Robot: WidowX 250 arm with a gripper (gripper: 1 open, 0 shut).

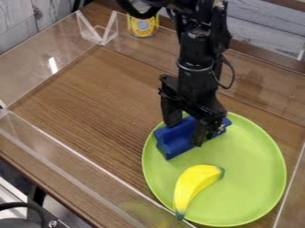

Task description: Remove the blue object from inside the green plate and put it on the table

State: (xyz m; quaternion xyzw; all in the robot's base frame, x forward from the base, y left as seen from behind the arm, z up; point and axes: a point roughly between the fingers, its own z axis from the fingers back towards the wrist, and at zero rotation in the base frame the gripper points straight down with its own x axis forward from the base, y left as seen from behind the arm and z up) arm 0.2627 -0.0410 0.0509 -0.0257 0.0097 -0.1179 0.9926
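I need to grab the object by its middle (191,132) with my gripper next, so that I can move the blue object from the green plate (251,165) to the table.
The blue object (177,140) lies on the left part of the green plate (251,165), near its rim. My gripper (192,126) points straight down over the block's far end, its black fingers (170,114) spread wide on either side of it. The jaws stand open, and I cannot tell whether the pads touch the block. Part of the block is hidden behind the fingers. The brown wood-grain table (102,89) stretches to the left of the plate.
A yellow banana (194,186) lies in the plate in front of the block. Clear acrylic walls (53,147) edge the table at the left and front. A yellow-labelled container (143,25) stands at the back.
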